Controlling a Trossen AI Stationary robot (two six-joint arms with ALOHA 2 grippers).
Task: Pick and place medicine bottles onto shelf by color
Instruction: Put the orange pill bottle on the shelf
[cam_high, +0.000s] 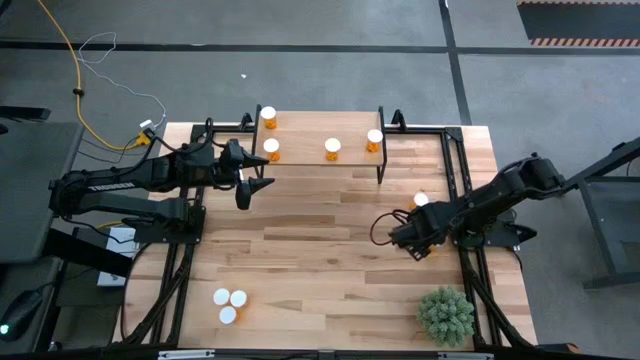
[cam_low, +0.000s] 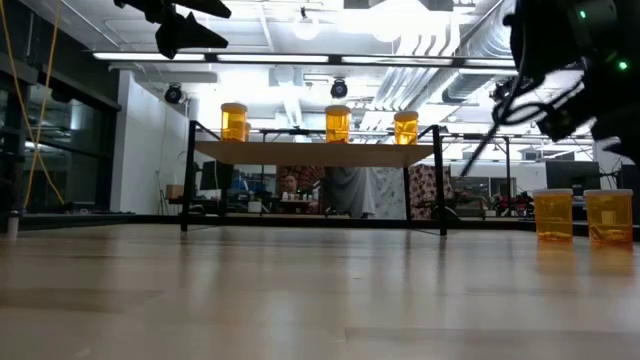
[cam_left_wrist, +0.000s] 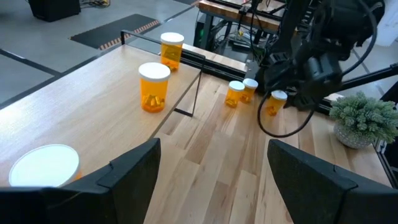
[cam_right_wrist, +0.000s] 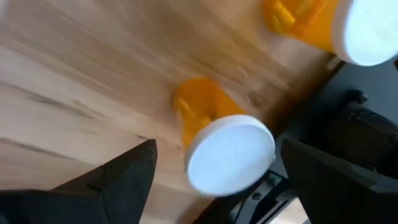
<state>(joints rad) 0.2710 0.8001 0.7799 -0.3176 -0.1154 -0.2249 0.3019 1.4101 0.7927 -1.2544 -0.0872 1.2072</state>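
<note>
My right gripper is about to place the medicine bottle upright on the shelf by color, so it will next grab the bottle by its orange body, below the white cap (cam_right_wrist: 231, 155).
The light-wood shelf (cam_high: 310, 160) stands at the table's far side with several amber bottles on it (cam_high: 333, 149) (cam_low: 338, 123). My left gripper (cam_high: 255, 188) hovers open and empty by the shelf's near left corner, where a white-capped bottle (cam_left_wrist: 46, 165) sits just past its fingers (cam_left_wrist: 134, 171). My right gripper (cam_right_wrist: 217, 146) is open at the table's right side, above an upright bottle (cam_right_wrist: 214, 130). Its fingers stand on either side of the cap without touching it. A second bottle (cam_right_wrist: 336, 25) stands close by, and another shows in the high view (cam_high: 421, 200).
Three white-capped bottles (cam_high: 229, 301) stand grouped near the table's near left edge. A spiky green plant (cam_high: 446, 314) sits at the near right corner. Black frame rails (cam_high: 455, 170) run along the table's right side next to my right arm. Bare tabletop (cam_high: 320, 240) lies in the middle.
</note>
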